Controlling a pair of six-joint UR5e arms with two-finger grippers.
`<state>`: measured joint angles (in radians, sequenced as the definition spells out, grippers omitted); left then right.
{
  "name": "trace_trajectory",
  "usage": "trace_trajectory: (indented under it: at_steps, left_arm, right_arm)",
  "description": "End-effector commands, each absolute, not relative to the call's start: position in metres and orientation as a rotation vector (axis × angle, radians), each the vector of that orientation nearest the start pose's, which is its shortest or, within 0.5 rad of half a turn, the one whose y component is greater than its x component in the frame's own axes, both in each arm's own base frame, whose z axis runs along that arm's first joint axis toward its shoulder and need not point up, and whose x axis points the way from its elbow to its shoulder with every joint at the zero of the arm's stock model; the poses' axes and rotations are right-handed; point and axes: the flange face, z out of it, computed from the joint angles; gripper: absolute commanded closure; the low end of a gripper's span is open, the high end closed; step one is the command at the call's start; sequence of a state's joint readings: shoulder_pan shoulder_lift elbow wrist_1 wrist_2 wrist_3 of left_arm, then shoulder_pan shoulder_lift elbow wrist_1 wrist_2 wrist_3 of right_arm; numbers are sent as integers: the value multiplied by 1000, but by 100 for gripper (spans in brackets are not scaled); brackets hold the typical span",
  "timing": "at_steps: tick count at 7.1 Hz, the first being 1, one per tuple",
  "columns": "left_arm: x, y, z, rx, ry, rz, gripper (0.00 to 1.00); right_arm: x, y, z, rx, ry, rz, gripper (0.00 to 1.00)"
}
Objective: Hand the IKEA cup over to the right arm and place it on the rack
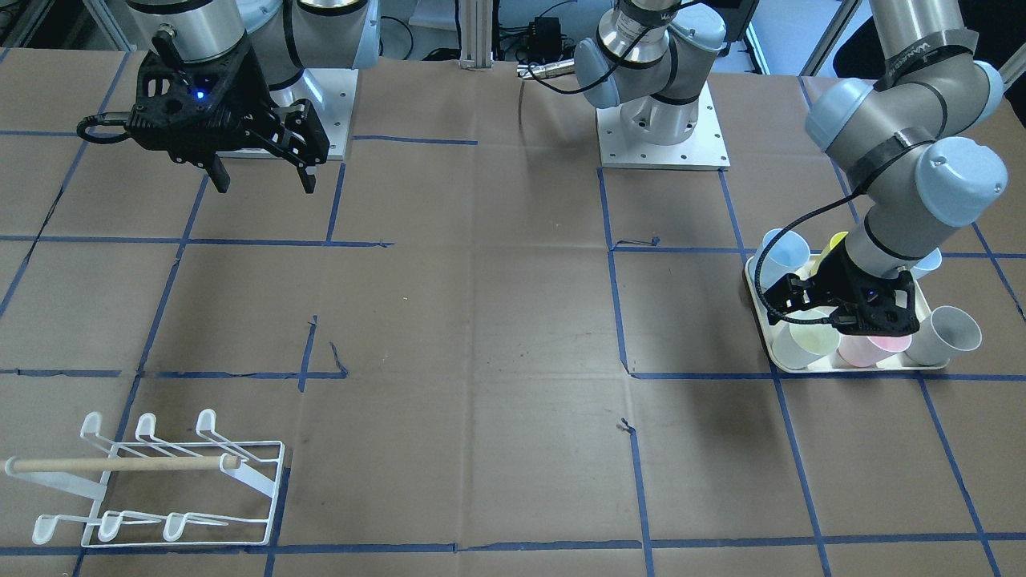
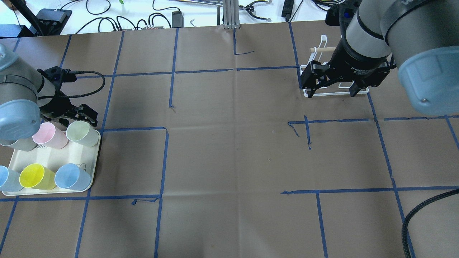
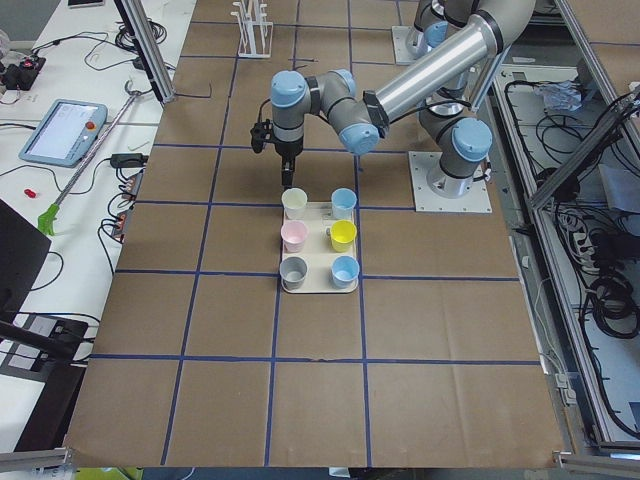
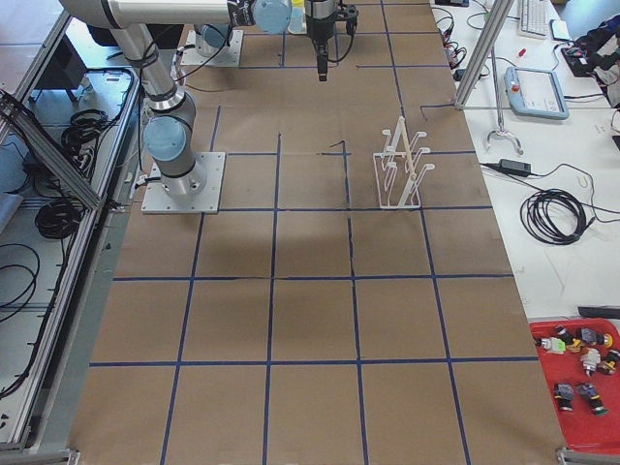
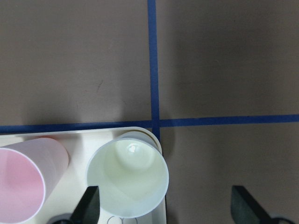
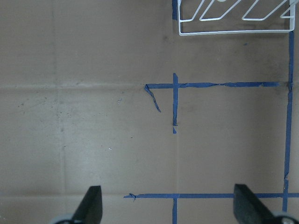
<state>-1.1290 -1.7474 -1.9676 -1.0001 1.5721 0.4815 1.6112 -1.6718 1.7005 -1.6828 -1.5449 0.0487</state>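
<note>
My left gripper moves lower first from here, since both fingers hang above the pale green cup's rim (image 5: 167,175) and cream tray (image 5: 77,175), and closing now would miss.
Several pastel cups stand on a cream tray (image 2: 73,154) at my left. My left gripper (image 2: 79,122) hangs open over the pale green cup (image 2: 83,133) at the tray's far corner. In the left wrist view that cup (image 5: 127,179) sits between the open fingers, close to the finger (image 5: 88,203) on the view's left, with a pink cup (image 5: 21,182) beside it. My right gripper (image 1: 260,172) is open and empty, held high above the table. The white wire rack (image 1: 160,481) with its wooden dowel stands on the far right, partly hidden in the overhead view behind that gripper (image 2: 331,89).
The tray also holds a yellow cup (image 2: 36,176), two blue cups (image 2: 71,177) and a grey cup (image 2: 21,144). Blue tape lines cross the brown paper table. The rack's base (image 6: 233,21) shows at the top of the right wrist view. Cables lie beyond the far edge.
</note>
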Motion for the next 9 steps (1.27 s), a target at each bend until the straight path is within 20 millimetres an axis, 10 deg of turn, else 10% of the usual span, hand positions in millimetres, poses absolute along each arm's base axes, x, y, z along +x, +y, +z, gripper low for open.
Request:
trace_trajectory:
  at_steps: [1, 9]
  left_arm:
    - [90, -499, 243, 61, 3159, 75, 1]
    - [114, -506, 241, 2, 3150, 31, 11]
  right_arm:
    - [155, -452, 482, 8, 3110, -122, 0]
    - [154, -454, 477, 10, 3107, -110, 0]
